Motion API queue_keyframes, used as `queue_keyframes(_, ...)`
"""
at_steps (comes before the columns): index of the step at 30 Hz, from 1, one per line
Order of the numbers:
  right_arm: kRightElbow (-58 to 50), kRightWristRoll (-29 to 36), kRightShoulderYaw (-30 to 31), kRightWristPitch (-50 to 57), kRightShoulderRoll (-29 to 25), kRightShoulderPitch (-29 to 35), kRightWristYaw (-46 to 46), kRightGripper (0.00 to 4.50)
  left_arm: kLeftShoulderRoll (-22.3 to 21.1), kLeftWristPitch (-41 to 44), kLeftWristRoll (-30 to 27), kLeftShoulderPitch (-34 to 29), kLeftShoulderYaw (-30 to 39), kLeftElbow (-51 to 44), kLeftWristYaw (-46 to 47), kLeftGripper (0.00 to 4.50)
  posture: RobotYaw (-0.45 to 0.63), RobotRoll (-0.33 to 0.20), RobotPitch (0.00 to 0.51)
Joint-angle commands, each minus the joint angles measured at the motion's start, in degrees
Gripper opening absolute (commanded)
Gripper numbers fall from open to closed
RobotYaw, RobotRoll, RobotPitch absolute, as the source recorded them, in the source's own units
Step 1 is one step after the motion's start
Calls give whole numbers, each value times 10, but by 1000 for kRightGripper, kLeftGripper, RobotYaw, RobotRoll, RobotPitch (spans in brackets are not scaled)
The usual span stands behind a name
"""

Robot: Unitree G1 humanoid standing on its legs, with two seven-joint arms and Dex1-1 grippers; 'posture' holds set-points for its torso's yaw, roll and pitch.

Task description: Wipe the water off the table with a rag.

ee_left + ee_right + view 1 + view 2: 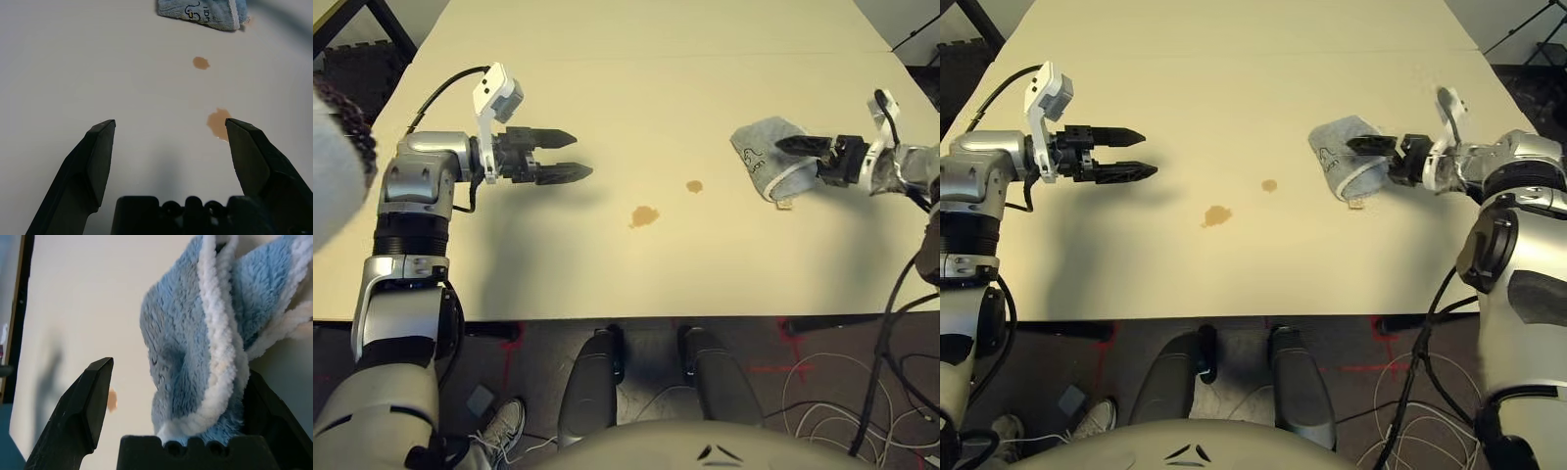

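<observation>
The robot needs to wipe the water spots off the table, so next its right gripper should grip the rag by its white-trimmed edge (795, 182) (221, 377).
On the pale beige table (607, 88) lie two amber-brown water spots: an irregular blot (644, 216) and a smaller round dot (694, 186). The grey-blue rag (764, 155), with its white trim and dark printed mark, lies crumpled to the right of them. My right gripper (178, 369) is open with the rag (195, 357) between its fingers. The cloth leans on one finger and stays apart from the other. My left gripper (570, 157) hovers open and empty over the table's left part, pointing toward the spots. The blot (218, 123) lies just beyond one fingertip.
A thin seam (705, 60) crosses the table's far part. The front edge (607, 318) runs close to my body. A black-framed stand (352, 39) is at the far left corner. Cables (842, 392) lie on the floor at the right and a shoe (499, 426) at the lower left.
</observation>
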State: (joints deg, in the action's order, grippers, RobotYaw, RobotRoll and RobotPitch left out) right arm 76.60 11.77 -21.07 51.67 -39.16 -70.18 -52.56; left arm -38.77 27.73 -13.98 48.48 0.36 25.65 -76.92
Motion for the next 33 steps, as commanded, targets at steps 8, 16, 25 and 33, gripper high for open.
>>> queue_keyframes(8, -6, -11, 9, -48, 2, 8, 38, 3511, 8, -3, -7, 3, -16, 5, 3, 4500, -62, 0, 236)
queue_keyframes(16, -9, -15, 6, -87, -5, 18, 82, 456, 17, -11, -5, 11, -23, 15, 2, 4500, -82, 0, 228)
queue_keyframes(25, -34, -21, 31, -99, 2, -9, 65, 31, 19, -21, -2, 13, -38, 9, -12, 4500, -99, 0, 221)
queue_keyframes(33, -216, 31, 67, 55, 59, -27, 18, 30, 8, -25, -1, 25, -49, 6, -30, 4500, -115, 0, 219)
